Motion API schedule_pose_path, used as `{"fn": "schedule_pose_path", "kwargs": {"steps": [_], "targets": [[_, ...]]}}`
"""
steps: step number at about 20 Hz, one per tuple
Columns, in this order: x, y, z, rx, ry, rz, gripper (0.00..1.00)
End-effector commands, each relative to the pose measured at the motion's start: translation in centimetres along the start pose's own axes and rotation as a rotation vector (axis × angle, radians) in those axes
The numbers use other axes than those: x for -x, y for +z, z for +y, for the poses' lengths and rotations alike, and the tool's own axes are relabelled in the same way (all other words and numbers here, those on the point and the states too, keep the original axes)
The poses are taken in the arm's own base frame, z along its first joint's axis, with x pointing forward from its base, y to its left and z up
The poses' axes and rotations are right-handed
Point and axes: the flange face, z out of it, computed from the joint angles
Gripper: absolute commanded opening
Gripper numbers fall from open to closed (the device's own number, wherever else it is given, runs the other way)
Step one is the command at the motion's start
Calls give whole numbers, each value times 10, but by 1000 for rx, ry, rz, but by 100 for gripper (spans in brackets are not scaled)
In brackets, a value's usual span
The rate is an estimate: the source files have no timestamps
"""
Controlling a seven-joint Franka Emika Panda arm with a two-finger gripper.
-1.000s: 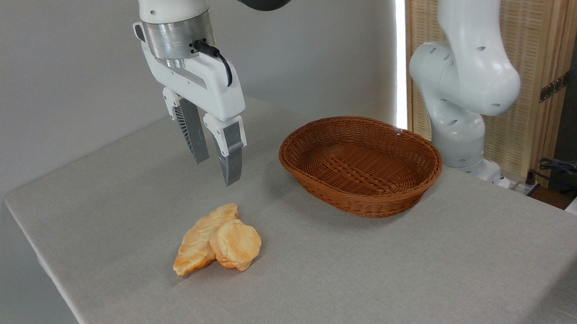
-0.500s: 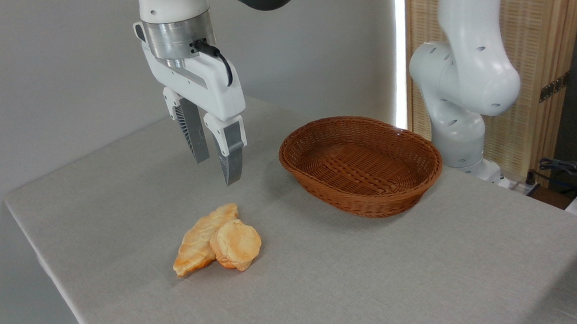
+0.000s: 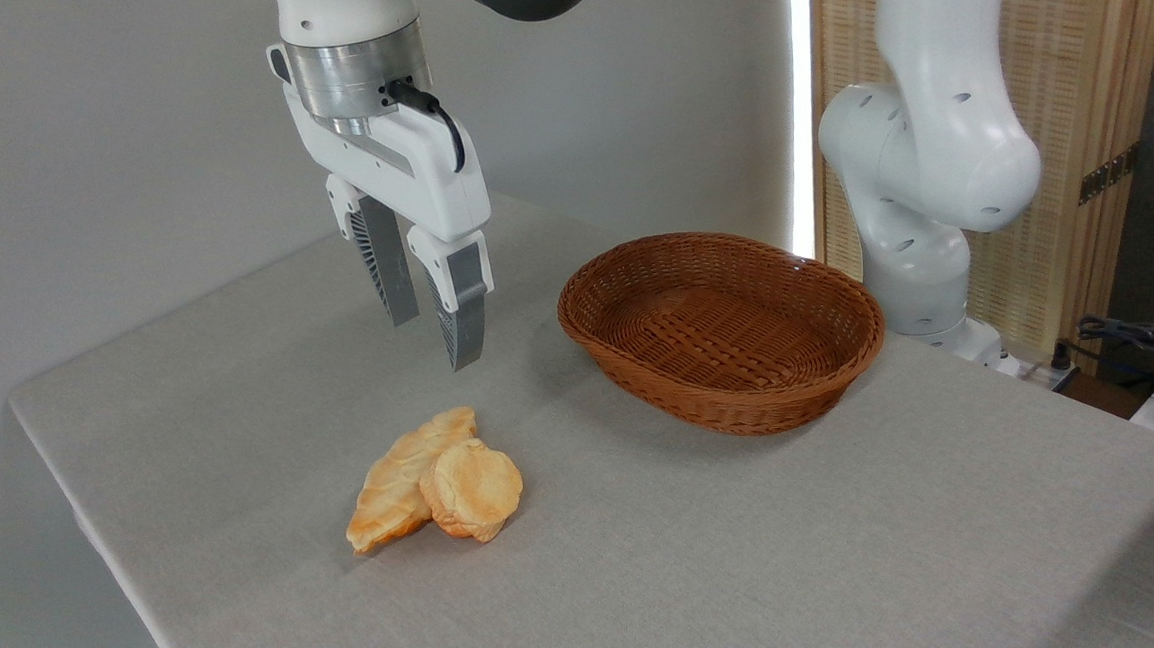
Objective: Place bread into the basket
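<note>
The round bun's crusty sides are the part my gripper needs to grab next, to put bread into the basket.
The bread (image 3: 474, 489), a small round golden bun with a pale crackled top, lies on the grey table, leaning against a longer leaf-shaped pastry (image 3: 396, 480) on its left. My gripper (image 3: 435, 341) hangs open in the air above and slightly behind the bun, fingers pointing down, holding nothing. The oval brown wicker basket (image 3: 630, 379) stands to the right of the gripper; nothing lies inside it.
The arm's white base (image 3: 914, 183) rises behind the basket at the right. A wooden slatted screen stands at the far right, with cables beside the table's right corner. The table's left edge (image 3: 88, 514) runs close to the pastry.
</note>
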Motion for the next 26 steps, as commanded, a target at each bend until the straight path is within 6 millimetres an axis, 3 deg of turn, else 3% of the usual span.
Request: {"fn": "schedule_pose_path", "kwargs": {"steps": [1,14,19,26], "targets": [[3,-6,0,14,16,-2,100],[3,-4,0,16,16,-4,100],[3,6,-13,-7,9,18,100],[7,39,-33,-28,28,33,100]]}}
